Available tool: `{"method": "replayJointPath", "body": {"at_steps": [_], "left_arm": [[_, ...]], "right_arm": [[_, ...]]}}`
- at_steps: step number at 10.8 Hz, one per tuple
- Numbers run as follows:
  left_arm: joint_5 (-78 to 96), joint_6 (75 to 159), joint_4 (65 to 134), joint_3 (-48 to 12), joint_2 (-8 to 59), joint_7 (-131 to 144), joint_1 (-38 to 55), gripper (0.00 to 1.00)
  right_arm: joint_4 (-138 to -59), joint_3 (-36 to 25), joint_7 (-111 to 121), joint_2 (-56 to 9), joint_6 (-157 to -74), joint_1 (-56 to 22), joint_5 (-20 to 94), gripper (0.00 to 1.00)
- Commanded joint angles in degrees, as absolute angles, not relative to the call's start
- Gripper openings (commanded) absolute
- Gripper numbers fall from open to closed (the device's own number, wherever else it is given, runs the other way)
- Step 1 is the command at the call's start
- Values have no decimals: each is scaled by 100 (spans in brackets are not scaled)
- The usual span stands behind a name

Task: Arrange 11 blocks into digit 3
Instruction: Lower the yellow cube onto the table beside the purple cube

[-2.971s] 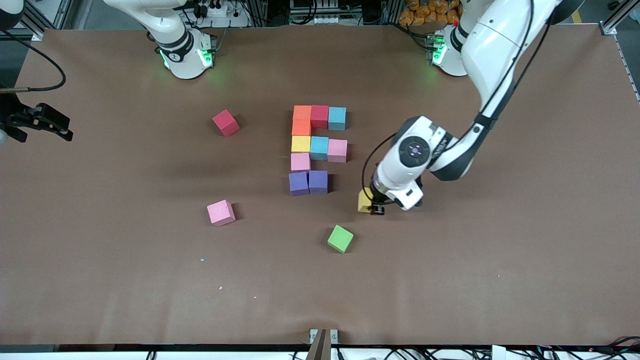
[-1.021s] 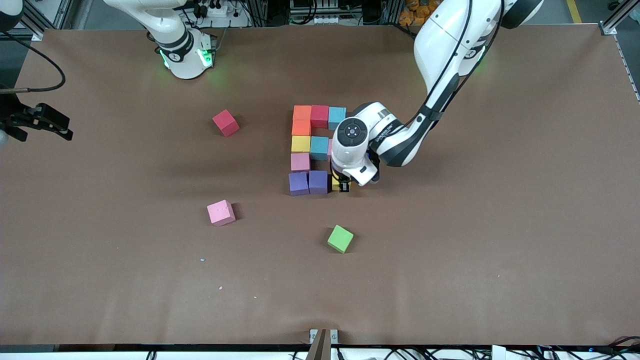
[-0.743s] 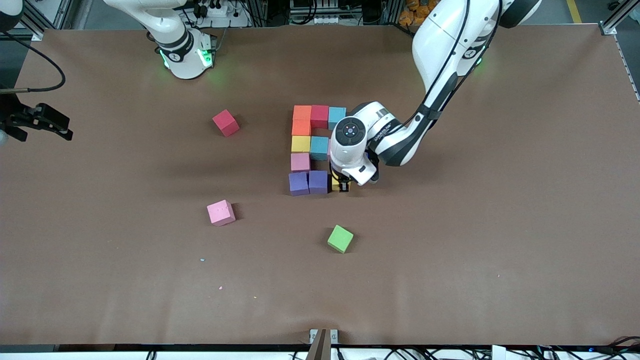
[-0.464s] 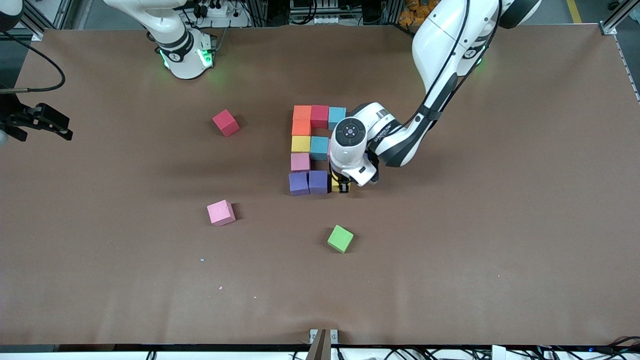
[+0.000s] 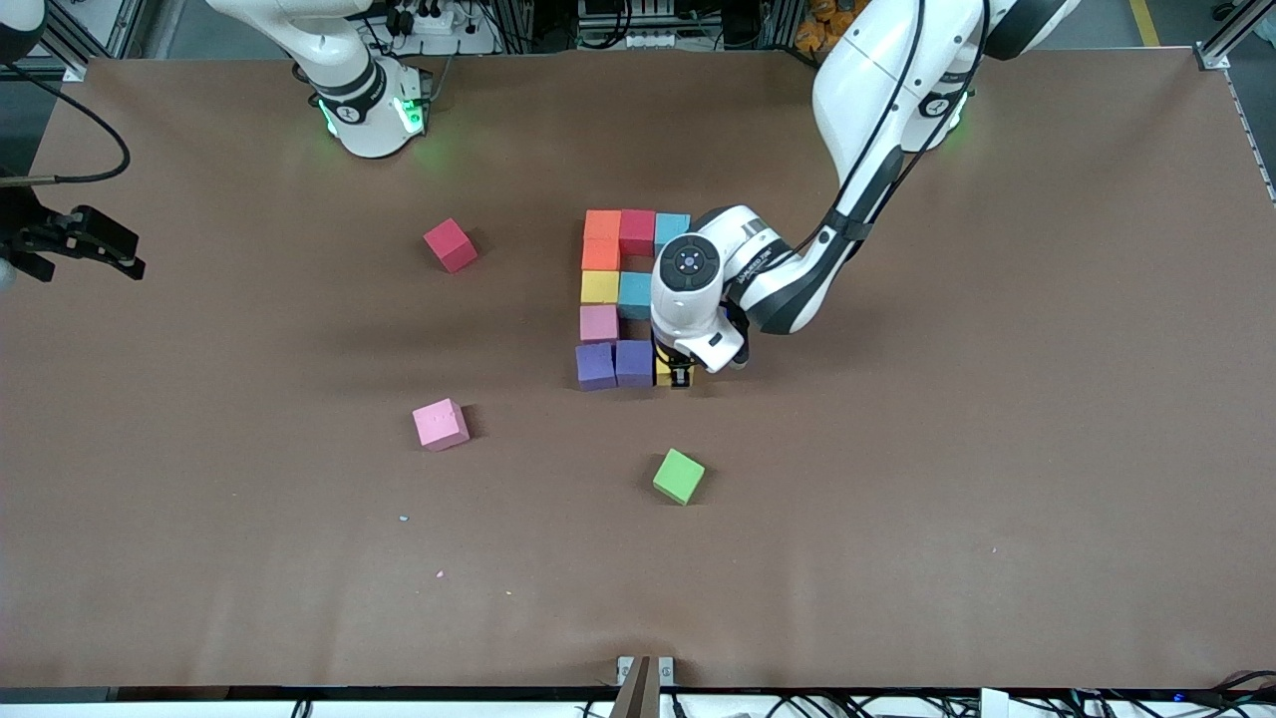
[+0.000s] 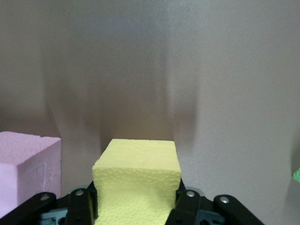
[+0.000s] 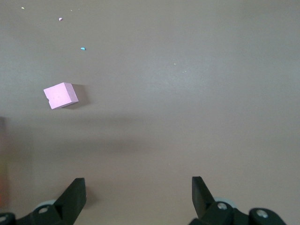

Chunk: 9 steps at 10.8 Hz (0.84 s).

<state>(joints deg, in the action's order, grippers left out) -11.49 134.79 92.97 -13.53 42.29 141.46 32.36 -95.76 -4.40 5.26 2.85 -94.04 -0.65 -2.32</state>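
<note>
The yellow block's lower edge (image 5: 663, 382) (image 6: 141, 140) rests on the tabletop beside the purple block, so the yellow block would stay there. My left gripper needs to let go of it.
Several blocks lie joined in the middle of the table: orange (image 5: 601, 224), red (image 5: 637, 230) and light blue (image 5: 672, 230) in the row nearest the robots, then orange (image 5: 600, 255), yellow (image 5: 600, 287), light blue (image 5: 635, 293), pink (image 5: 598, 323) and two purple (image 5: 595, 365) (image 5: 634, 362). My left gripper (image 5: 672, 375) is shut on a yellow block (image 6: 138, 180), held low right beside the second purple block. A pink block (image 6: 28, 173) lies close by it. My right gripper (image 7: 138, 190) waits open and holds nothing, over the right arm's end of the table (image 5: 88, 251).
Loose on the table are a red block (image 5: 450, 244), a pink block (image 5: 440, 424) (image 7: 61, 95) and a green cube (image 5: 679, 476), which lies nearer the front camera than the group. Small crumbs (image 5: 404, 519) dot the brown mat.
The left gripper carried the yellow block from near the green cube to the purple row, then edged it closer against the purple block. The right arm stayed still.
</note>
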Motion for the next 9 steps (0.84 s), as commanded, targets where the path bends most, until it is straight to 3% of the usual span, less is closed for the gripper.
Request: {"method": "replayJointPath", "body": {"at_steps": [1,5,6,7,8,9], "left_arm": [[-1107,13421,9114,-1274,4377,14238,3349,0],[-1107,13421,9097,-1274,4412,14238,3349,0],[-1107,13421,9105,-1274,4412,14230,3349,11],[-1134,13421,9105,-1274,4412,14203,3349,77],[-1186,13421,9105,-1274,4412,14221,3349,100],[-1195,13421,9105,-1274,4377,14221,3340,100]], "right_arm": [[-9694,-387,527,413,-9404,9,-316,100],[-9694,-387,536,413,-9396,9,-316,100],[-9694,-387,536,413,-9396,9,-316,100],[-9694,-387,536,413,-9396,9,-316,100],[-9694,-387,536,413,-9396,9,-316,100],[-9694,-387,536,413,-9404,9,-316,100]]}}
